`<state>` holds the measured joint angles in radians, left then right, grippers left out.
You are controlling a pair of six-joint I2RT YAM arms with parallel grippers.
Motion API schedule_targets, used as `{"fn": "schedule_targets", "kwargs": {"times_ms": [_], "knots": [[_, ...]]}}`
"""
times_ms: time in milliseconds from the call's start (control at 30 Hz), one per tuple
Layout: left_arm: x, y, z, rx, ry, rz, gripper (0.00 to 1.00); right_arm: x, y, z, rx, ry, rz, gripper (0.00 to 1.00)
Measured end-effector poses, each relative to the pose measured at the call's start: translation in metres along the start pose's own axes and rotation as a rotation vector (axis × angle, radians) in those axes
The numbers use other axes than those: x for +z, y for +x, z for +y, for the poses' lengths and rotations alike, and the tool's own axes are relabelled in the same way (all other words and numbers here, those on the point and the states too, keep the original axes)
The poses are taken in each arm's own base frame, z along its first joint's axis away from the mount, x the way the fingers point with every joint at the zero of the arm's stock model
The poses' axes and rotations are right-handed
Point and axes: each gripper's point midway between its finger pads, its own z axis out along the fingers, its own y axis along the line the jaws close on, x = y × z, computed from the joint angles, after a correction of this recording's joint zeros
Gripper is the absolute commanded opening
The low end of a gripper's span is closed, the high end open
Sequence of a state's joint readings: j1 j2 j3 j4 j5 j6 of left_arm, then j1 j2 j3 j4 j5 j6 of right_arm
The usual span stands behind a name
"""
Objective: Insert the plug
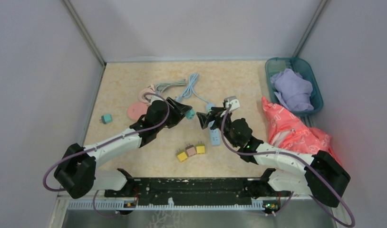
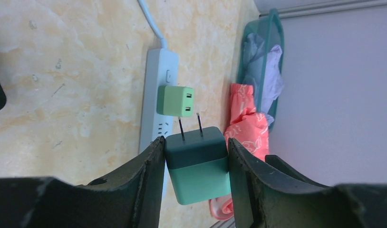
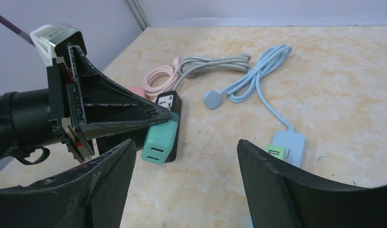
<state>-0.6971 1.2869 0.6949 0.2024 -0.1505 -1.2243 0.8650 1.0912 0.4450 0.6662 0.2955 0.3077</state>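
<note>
I should next grab the teal plug with my right gripper by the sides of its slotted end. The teal plug's pins then stay free to insert.
My left gripper is shut on a teal plug and holds it above the table. In the left wrist view the plug sits between the fingers with its two prongs pointing at a light blue power strip. The strip carries a light green plug. The prongs stop short of the strip. My right gripper is open and empty, facing the left one over the strip. In the right wrist view the teal plug shows at left and the strip at right.
A black socket block lies behind the teal plug. Three small plugs lie in front, another teal one at left. Pink, grey and blue cables lie behind. A teal basket and a red bag are at right.
</note>
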Motion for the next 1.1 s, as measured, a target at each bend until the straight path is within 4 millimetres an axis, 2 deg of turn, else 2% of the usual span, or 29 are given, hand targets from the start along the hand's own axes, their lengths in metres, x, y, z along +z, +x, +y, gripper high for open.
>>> {"fn": "schedule_targets", "kwargs": {"times_ms": [167,400,567,900,1033,1100], "knots": [[-0.001,-0.006,-0.013,-0.078,0.039,-0.027,0.23,0.007,-0.006,0.009,0.028,-0.025,-0.049,0.76],[-0.002,-0.011,-0.029,-0.173,0.092,-0.039,0.22,0.019,0.015,0.013,0.044,-0.026,-0.033,0.68],[-0.003,-0.013,-0.037,-0.212,0.118,-0.039,0.21,0.025,0.019,0.017,0.056,-0.033,-0.050,0.65],[-0.004,-0.013,-0.041,-0.241,0.134,-0.033,0.20,0.039,0.004,0.028,0.076,-0.048,-0.101,0.63],[-0.005,-0.012,-0.044,-0.247,0.146,-0.026,0.20,0.045,0.001,0.029,0.080,-0.033,-0.111,0.59],[-0.005,-0.012,-0.045,-0.251,0.153,-0.024,0.20,0.046,0.002,0.028,0.080,-0.026,-0.109,0.52]]}}
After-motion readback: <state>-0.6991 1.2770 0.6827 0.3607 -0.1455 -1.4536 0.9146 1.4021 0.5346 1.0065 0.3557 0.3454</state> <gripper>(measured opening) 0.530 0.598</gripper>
